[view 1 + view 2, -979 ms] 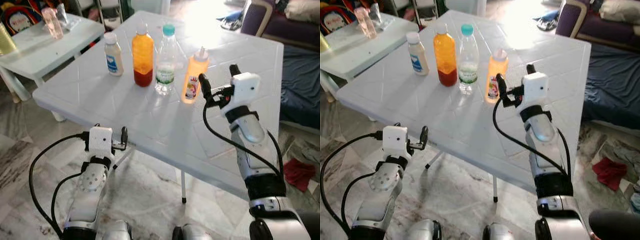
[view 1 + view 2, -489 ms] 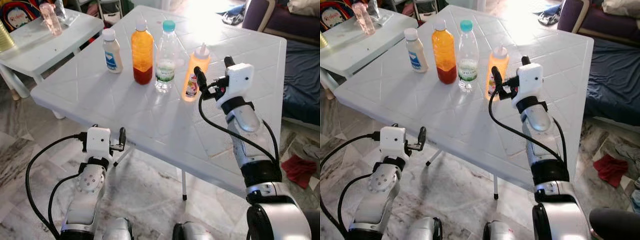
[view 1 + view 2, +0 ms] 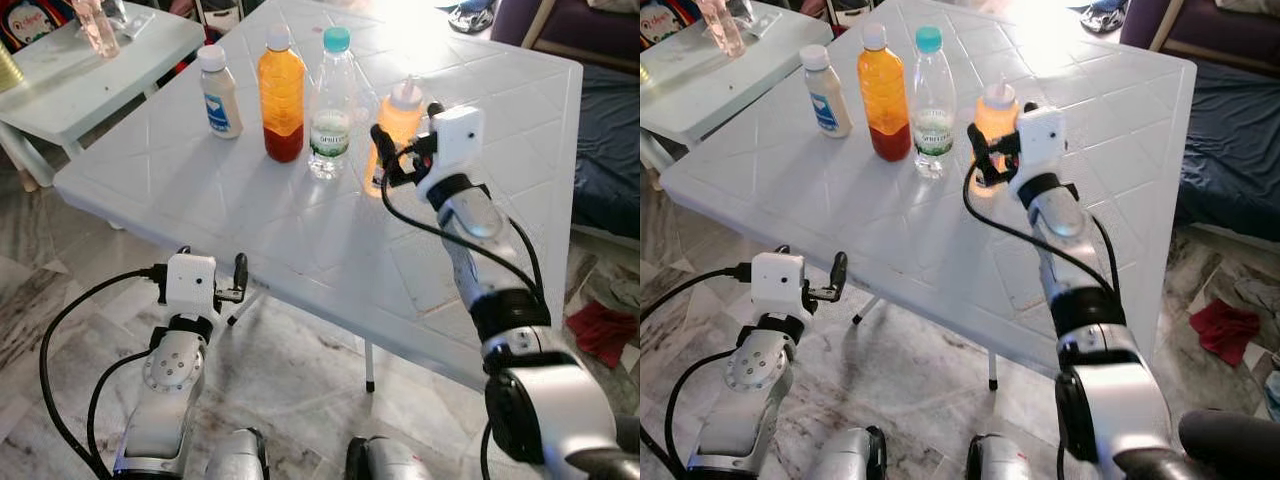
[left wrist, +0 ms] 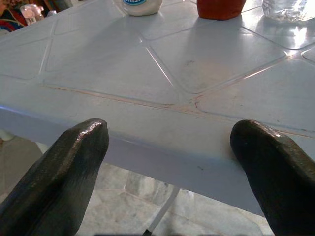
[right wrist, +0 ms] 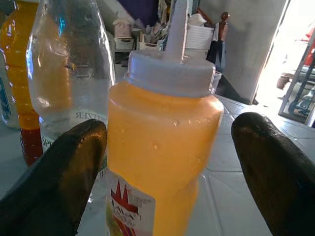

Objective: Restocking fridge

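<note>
The orange squeeze bottle needs to go into the fridge to restock it, so next my right gripper should pick it up by its body just below the white cap.
Four bottles stand in a row on the white table: a small white bottle, an orange-and-red juice bottle, a clear water bottle with a teal cap, and an orange squeeze bottle with a white nozzle. My right gripper is open with one finger on each side of the squeeze bottle; I cannot tell if the fingers touch it. My left gripper is open, low at the table's near edge, with nothing between its fingers.
A smaller white table with a pink tumbler stands at the back left. A dark blue sofa lies to the right, with a red cloth on the marble floor. A thin table leg stands ahead.
My right gripper has moved forward and leftward until its fingers straddle the squeeze bottle. The camera has shifted a little. The left arm and the bottles have stayed put.
</note>
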### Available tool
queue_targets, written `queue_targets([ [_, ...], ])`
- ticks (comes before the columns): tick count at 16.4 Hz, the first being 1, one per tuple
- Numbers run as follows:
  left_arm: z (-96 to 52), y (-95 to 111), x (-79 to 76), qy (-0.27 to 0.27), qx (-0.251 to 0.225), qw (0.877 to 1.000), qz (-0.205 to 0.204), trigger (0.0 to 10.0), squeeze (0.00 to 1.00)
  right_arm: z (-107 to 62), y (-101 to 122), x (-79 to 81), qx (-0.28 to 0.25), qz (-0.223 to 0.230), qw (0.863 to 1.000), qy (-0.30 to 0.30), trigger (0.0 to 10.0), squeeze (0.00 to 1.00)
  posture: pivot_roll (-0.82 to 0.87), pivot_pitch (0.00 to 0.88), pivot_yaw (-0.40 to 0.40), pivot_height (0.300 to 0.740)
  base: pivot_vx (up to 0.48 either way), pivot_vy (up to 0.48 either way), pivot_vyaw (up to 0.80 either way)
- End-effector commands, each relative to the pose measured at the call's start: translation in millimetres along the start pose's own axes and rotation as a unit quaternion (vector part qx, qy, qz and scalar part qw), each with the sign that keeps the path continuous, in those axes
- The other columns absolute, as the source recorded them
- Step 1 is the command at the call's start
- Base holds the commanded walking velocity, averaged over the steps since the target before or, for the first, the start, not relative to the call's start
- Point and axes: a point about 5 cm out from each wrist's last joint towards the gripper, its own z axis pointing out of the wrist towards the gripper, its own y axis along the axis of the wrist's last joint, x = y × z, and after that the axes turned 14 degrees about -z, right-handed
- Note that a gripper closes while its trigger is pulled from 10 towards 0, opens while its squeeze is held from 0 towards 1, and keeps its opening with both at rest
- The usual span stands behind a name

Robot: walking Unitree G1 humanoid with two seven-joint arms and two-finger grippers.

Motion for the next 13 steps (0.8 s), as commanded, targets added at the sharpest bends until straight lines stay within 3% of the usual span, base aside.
queue_targets([
  [1,-4.2,-8.9,4.2,0.009,0.027,1.000,0.007,10.0,0.00,4.5,4.2,1.3,-0.007,-0.001,1.000,0.009,10.0,0.00,0.15,0.192,0.000,0.740,0.000,0.000,0.00],
  [4,-4.7,-8.7,4.2,0.008,0.029,0.999,0.009,10.0,0.00,11.7,7.5,-0.3,-0.008,0.001,1.000,0.020,10.0,0.00,0.15,0.192,0.000,0.740,0.000,0.000,0.00],
  [5,-5.0,-8.6,4.4,0.009,0.030,0.999,0.009,10.0,0.00,13.9,10.5,0.7,-0.015,0.000,1.000,0.024,0.0,0.00,0.15,0.192,0.001,0.740,0.000,0.000,0.00],
  [13,-1.1,-7.6,1.5,0.004,0.028,1.000,0.005,10.0,0.00,7.3,2.1,2.4,-0.012,-0.015,0.999,0.025,0.0,0.00,0.14,0.184,0.000,0.740,0.000,0.000,0.00],
])
